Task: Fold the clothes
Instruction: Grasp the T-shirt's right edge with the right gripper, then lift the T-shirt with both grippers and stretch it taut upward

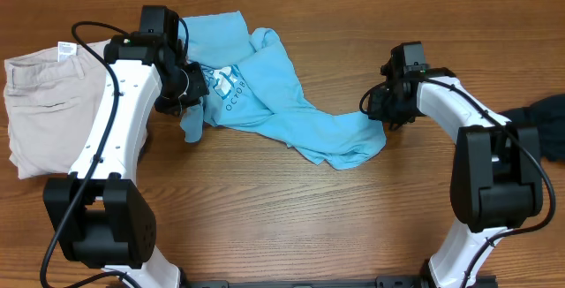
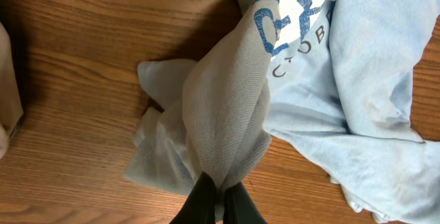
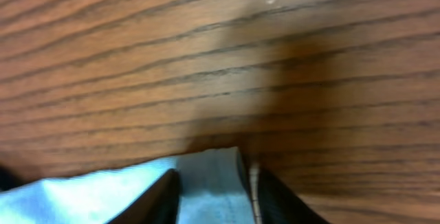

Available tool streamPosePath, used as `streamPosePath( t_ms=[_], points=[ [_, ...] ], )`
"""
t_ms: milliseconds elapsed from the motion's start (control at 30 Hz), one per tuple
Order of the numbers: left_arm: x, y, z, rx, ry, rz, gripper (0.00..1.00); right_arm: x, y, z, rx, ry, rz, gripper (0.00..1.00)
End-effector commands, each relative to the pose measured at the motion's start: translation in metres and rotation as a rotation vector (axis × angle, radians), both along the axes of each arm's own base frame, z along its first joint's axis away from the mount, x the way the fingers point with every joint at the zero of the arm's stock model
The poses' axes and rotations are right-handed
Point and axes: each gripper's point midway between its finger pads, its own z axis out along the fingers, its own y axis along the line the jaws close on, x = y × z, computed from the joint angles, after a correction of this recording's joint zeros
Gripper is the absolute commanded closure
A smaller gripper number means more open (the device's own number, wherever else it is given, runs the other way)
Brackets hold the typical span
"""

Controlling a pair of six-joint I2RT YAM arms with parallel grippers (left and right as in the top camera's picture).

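Note:
My fingers are on both sides of the T-shirt's corner [image 1: 375, 132] [image 3: 214, 174], and the T-shirt's edge reaches past both fingers. I need to close my right gripper now. Closing now would hold the corner.
The light blue T-shirt [image 1: 282, 102] lies crumpled across the middle of the table, its lettering [image 2: 295, 25] facing up. My left gripper [image 1: 188, 91] is shut on a raised fold of the T-shirt [image 2: 227, 121], and the pinch shows at the left gripper [image 2: 220, 186] in the left wrist view. At the shirt's right end, my right gripper [image 1: 380, 111] is low over the table. In the right wrist view a corner of the T-shirt [image 3: 210, 183] lies between the parted fingers of the right gripper [image 3: 216, 196], which is closing. Beige shorts [image 1: 44, 102] lie at the left.
A black garment [image 1: 547, 125] sits at the right edge of the table. Bare wooden tabletop [image 1: 291, 217] runs along the front between the two arm bases. The shorts lie close beside the left arm.

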Motion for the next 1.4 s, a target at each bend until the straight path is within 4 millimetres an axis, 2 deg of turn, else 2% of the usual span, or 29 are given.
streamPosePath(
  t_ms=[0,67,100,200,300,400,500,533,633,733,800,1067,1167,1300,1333,1367],
  points=[
    [-0.001,-0.003,0.001,-0.004,-0.004,-0.025,0.96,-0.008,0.001,-0.020,0.005,0.053,-0.002,0.73],
    [-0.001,-0.003,0.001,-0.004,-0.004,-0.025,0.96,-0.008,0.001,-0.020,0.005,0.052,-0.002,0.84],
    [-0.001,-0.004,0.001,-0.004,-0.004,-0.026,0.96,-0.008,0.001,-0.020,0.005,0.053,-0.002,0.94],
    [0.000,-0.004,0.001,-0.004,-0.004,-0.026,0.96,-0.006,-0.001,-0.016,0.005,0.049,-0.006,0.96],
    [0.004,-0.001,0.004,0.005,-0.029,-0.054,0.96,0.006,-0.015,0.006,-0.027,0.021,-0.036,0.96],
    [0.015,0.010,0.021,0.010,-0.075,-0.043,0.96,0.030,-0.051,0.061,-0.129,-0.072,-0.109,0.96],
    [0.027,0.025,0.051,0.011,-0.139,-0.007,0.96,0.050,-0.090,0.142,-0.191,-0.203,-0.200,0.96],
    [0.031,0.032,0.065,0.014,-0.168,0.007,0.96,0.054,-0.102,0.175,-0.192,-0.256,-0.231,0.96],
    [0.040,0.047,0.101,0.033,-0.247,0.013,0.96,0.054,-0.129,0.252,-0.195,-0.381,-0.300,0.96],
    [0.039,0.055,0.118,0.038,-0.270,0.028,0.96,0.041,-0.140,0.301,-0.198,-0.446,-0.333,0.96],
    [0.034,0.054,0.115,0.036,-0.245,0.027,0.96,0.034,-0.137,0.305,-0.187,-0.439,-0.327,0.96],
    [0.012,0.051,0.100,0.028,-0.141,0.008,0.96,0.018,-0.131,0.289,-0.185,-0.343,-0.313,0.96],
    [0.012,0.039,0.102,-0.028,-0.152,-0.047,0.96,0.017,-0.131,0.290,-0.183,-0.345,-0.311,0.96],
    [0.018,0.016,0.126,-0.140,-0.248,-0.145,0.96,0.014,-0.127,0.302,-0.164,-0.382,-0.307,0.96],
    [0.019,0.016,0.139,-0.134,-0.287,-0.148,0.96,0.011,-0.126,0.315,-0.163,-0.415,-0.308,0.96],
    [0.018,0.017,0.162,-0.115,-0.352,-0.157,0.96,0.004,-0.125,0.334,-0.164,-0.466,-0.312,0.96]
  ],
)
